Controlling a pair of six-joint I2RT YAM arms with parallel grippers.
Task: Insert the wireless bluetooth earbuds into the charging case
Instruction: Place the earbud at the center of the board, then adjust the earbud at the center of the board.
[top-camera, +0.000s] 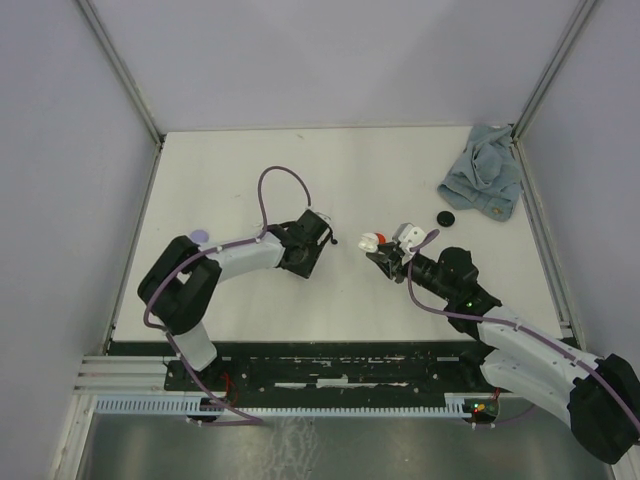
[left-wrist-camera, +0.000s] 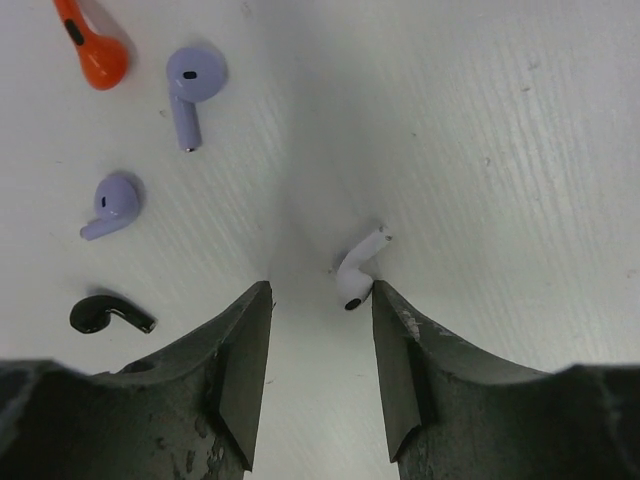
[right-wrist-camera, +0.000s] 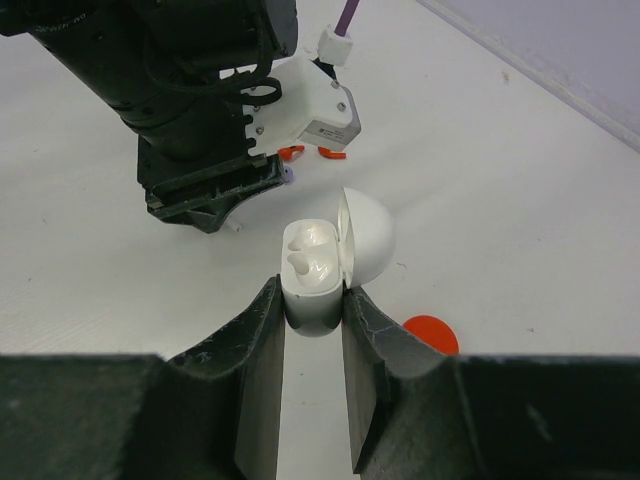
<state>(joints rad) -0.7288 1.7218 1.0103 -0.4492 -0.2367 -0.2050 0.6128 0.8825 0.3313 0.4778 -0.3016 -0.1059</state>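
Observation:
I need to grab the white earbud next with my left gripper by its rounded head (left-wrist-camera: 354, 285), stem away from the gripper's fingers, so it goes stem-first into the case.
The white charging case (right-wrist-camera: 313, 285) stands upright with its lid (right-wrist-camera: 368, 238) swung open and both sockets bare; my right gripper (right-wrist-camera: 311, 300) is shut on its body. A white earbud (left-wrist-camera: 357, 273) lies on the table, resting against the tip of one finger of my open left gripper (left-wrist-camera: 320, 295), with nothing clamped between the fingers. Further left in the left wrist view lie a red earbud (left-wrist-camera: 97, 45), two lilac earbuds (left-wrist-camera: 192, 85) (left-wrist-camera: 112, 203) and a black earbud (left-wrist-camera: 108, 315). From above, the left gripper (top-camera: 322, 238) points down at the table, a short gap from the right gripper (top-camera: 385, 250).
A red disc (right-wrist-camera: 430, 333) lies beside the case, a black disc (top-camera: 445, 218) further back right, and a lilac disc (top-camera: 200, 237) by the left arm. A crumpled blue cloth (top-camera: 483, 172) sits in the back right corner. Walls enclose the white table (top-camera: 300, 170).

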